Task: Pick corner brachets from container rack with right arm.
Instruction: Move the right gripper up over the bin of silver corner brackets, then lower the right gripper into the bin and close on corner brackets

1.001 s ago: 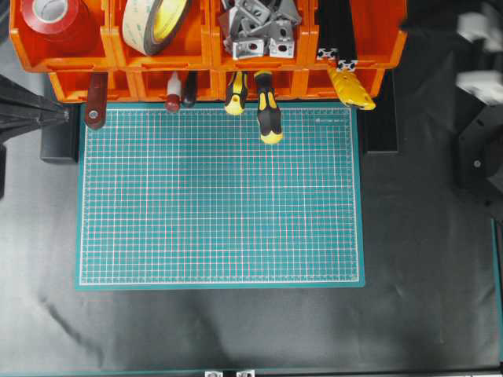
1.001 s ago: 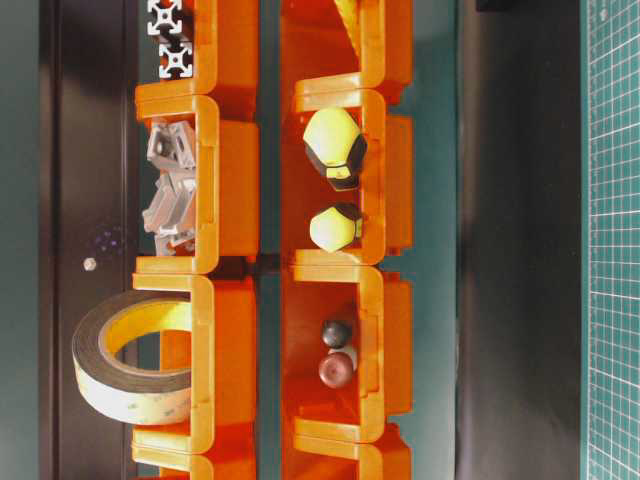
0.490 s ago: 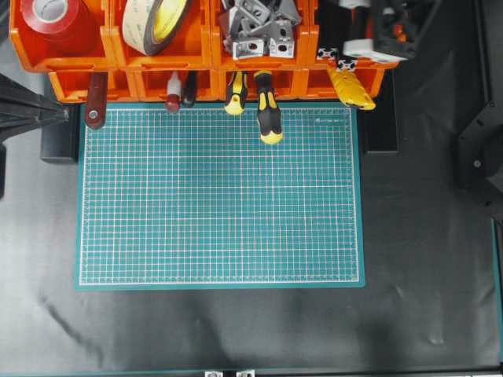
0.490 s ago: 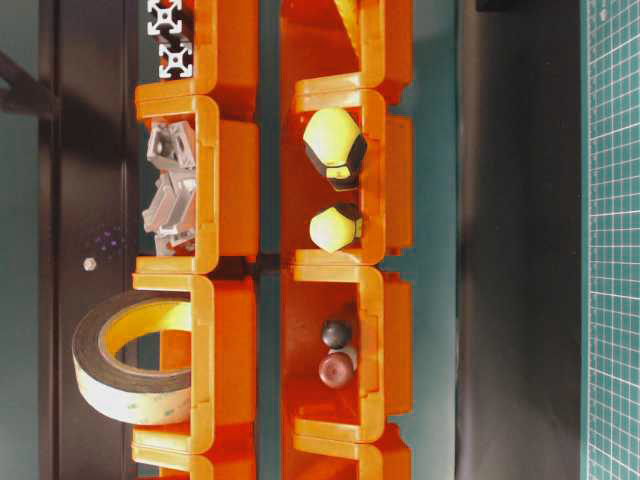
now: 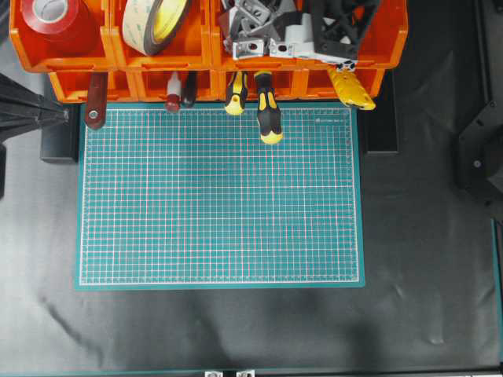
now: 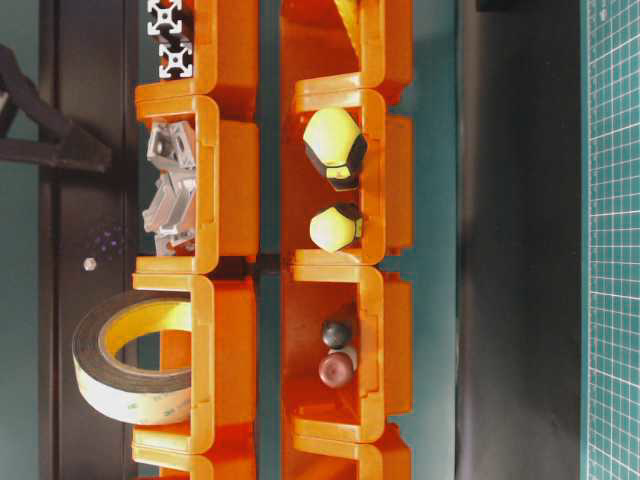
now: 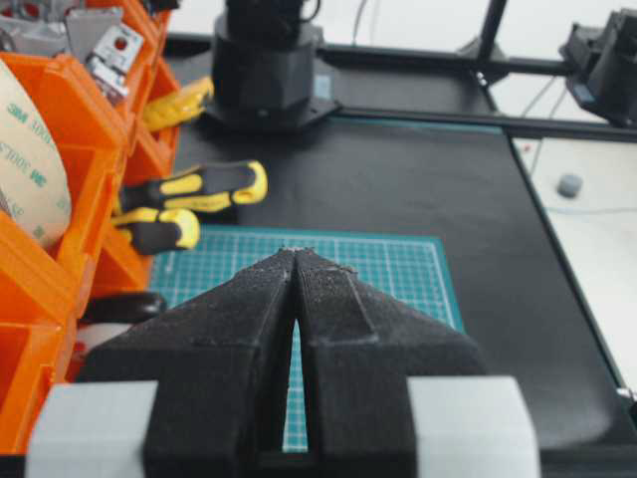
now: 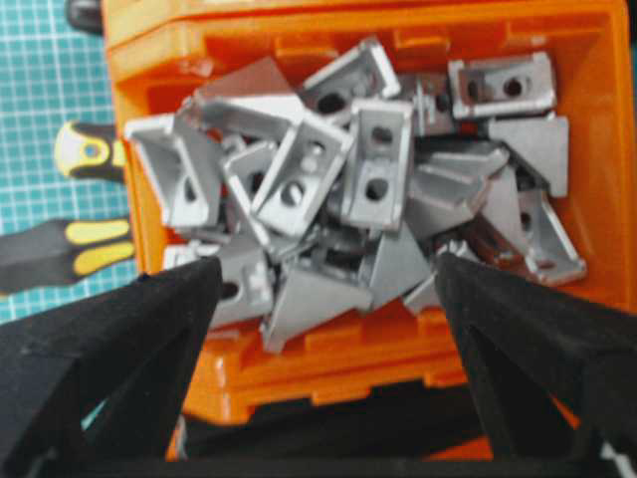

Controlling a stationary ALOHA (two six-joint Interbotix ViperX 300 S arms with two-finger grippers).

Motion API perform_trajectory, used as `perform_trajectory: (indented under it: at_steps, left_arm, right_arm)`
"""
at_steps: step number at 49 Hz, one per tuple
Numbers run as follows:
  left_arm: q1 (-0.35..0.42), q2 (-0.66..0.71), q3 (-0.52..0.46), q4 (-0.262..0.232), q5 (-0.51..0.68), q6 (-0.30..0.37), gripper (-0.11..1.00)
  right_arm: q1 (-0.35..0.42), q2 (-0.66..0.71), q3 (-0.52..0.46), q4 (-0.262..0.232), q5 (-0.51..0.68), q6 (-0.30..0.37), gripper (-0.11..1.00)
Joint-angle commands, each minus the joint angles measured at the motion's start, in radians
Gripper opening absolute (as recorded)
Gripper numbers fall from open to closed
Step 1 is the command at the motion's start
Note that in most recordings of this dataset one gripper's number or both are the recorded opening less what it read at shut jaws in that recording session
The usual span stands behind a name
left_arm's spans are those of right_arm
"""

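My right gripper's fingers are still above the sides of the piled corner brackets, so closing now would miss the brackets. The fingers go lower first.
The corner brackets [image 5: 250, 31] lie piled in one top-row bin of the orange container rack [image 5: 189, 59]. They also show in the table-level view [image 6: 170, 190] and fill the right wrist view [image 8: 358, 189]. My right gripper [image 5: 302, 35] hovers over the rack at that bin. In its wrist view it [image 8: 328, 269] is open and empty, with the fingers [image 8: 129, 329] set wide on either side of the bin's front wall [image 8: 328, 368], above the pile. My left gripper [image 7: 297, 254] is shut and empty, just beyond the green mat's left edge.
The rack's other bins hold a red tape roll [image 5: 55, 20], a wide tape roll [image 5: 157, 20], black slotted bars [image 6: 165, 40], yellow-black screwdrivers [image 5: 267, 118] and a yellow knife [image 5: 351, 88]. The green cutting mat [image 5: 220, 196] lies in front on the black table.
My right arm has swung left from the right edge, across the rack's end bin, to above the bracket bin. The left arm has not moved.
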Motion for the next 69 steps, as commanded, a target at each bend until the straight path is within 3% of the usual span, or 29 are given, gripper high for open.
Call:
perform_trajectory:
  at_steps: [1, 36, 41, 49, 69]
  left_arm:
    - [-0.003, 0.006, -0.029, 0.003, -0.005, -0.005, 0.0]
    - [-0.006, 0.012, -0.029, 0.003, 0.012, -0.003, 0.0]
    - [-0.006, 0.012, -0.028, 0.003, 0.012, -0.003, 0.0]
    - [-0.005, 0.012, -0.026, 0.005, 0.012, -0.003, 0.0]
    - [-0.002, 0.0, -0.026, 0.005, 0.02, -0.003, 0.0]
  right_arm:
    - [-0.014, 0.009, -0.032, -0.003, -0.023, 0.002, 0.85]
    - [-0.061, 0.103, -0.048, -0.002, -0.063, 0.0, 0.83]
    - [-0.057, 0.103, -0.048, -0.002, -0.055, 0.012, 0.72]
    - [-0.038, 0.098, -0.052, -0.002, -0.049, 0.008, 0.33]
    - [0.002, 0.037, -0.133, -0.006, -0.038, 0.015, 0.28]
